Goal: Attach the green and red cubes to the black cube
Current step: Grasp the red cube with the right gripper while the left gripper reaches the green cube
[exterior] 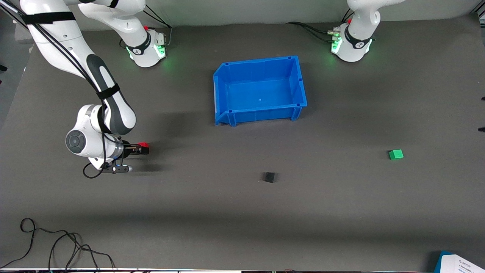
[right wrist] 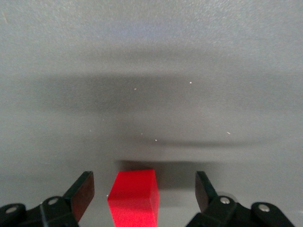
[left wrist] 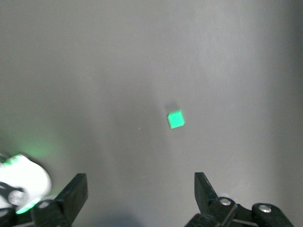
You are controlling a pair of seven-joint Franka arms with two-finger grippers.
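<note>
My right gripper grabs the sides of the red cube (exterior: 143, 144) next, to attach it to the black cube (exterior: 269, 177).
The red cube (exterior: 143, 144) lies on the grey mat toward the right arm's end of the table. My right gripper (exterior: 141, 150) is low at it, open, one finger on each side, not touching. In the right wrist view the red cube (right wrist: 133, 197) sits between the fingers of the right gripper (right wrist: 144, 182). The black cube (exterior: 269, 177) lies mid-table, nearer the front camera than the blue bin. The green cube (exterior: 396, 154) lies toward the left arm's end. My left gripper (left wrist: 140, 179) is open and empty, high over the green cube (left wrist: 175, 119); it is out of the front view.
An empty blue bin (exterior: 261, 62) stands between the two arm bases. Loose black cables (exterior: 57, 246) lie at the front edge near the right arm's end. A white and blue item (exterior: 460, 263) sits at the front corner near the left arm's end.
</note>
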